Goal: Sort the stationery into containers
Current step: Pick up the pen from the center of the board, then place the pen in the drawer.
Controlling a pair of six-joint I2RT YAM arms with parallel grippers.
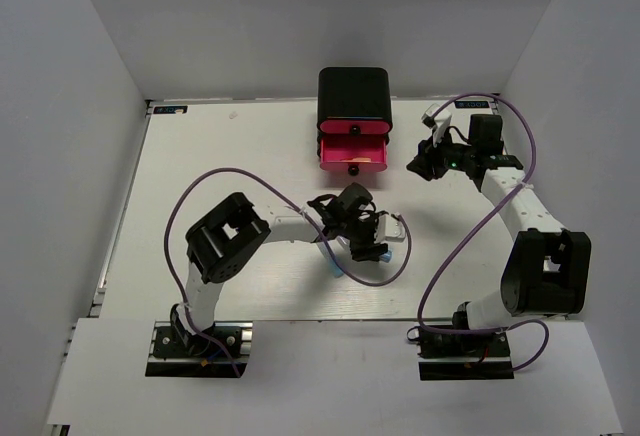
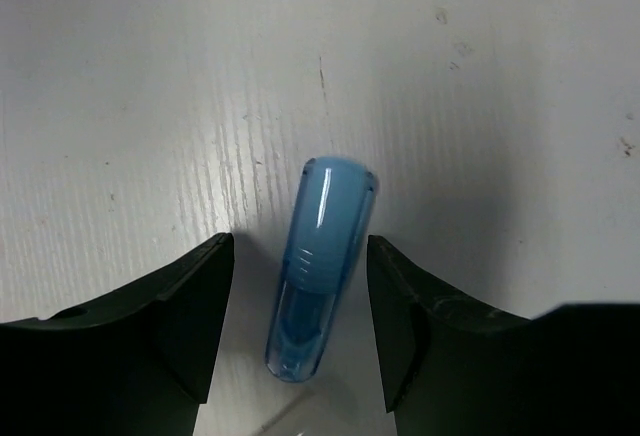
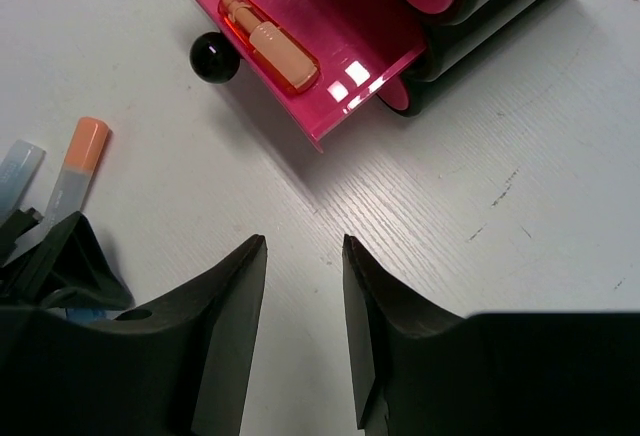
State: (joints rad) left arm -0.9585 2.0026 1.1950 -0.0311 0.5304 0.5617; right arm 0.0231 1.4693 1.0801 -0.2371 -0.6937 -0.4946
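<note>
My left gripper should close on the blue marker now. My fingers are down either side of the marker's middle in the left wrist view, so they would hold it if I closed now.
A blue capped marker [image 2: 320, 266] lies on the white table between the fingers of my left gripper [image 2: 300, 248], which is open and straddles it without touching. In the top view this gripper [image 1: 370, 246] is at mid-table. The black drawer case [image 1: 353, 94] stands at the back, with a pink drawer [image 3: 330, 46] pulled out and an orange marker [image 3: 268, 41] lying in it. My right gripper [image 3: 305, 246] is open and empty over bare table just right of the drawers [image 1: 353, 154]. An orange-grey marker [image 3: 78, 164] and a light blue one [image 3: 17, 169] lie near the left arm.
The open drawer's black knob [image 3: 214, 57] sticks out toward the table's middle. Purple cables [image 1: 215, 178] loop from both arms over the table. White walls close in the left, back and right sides.
</note>
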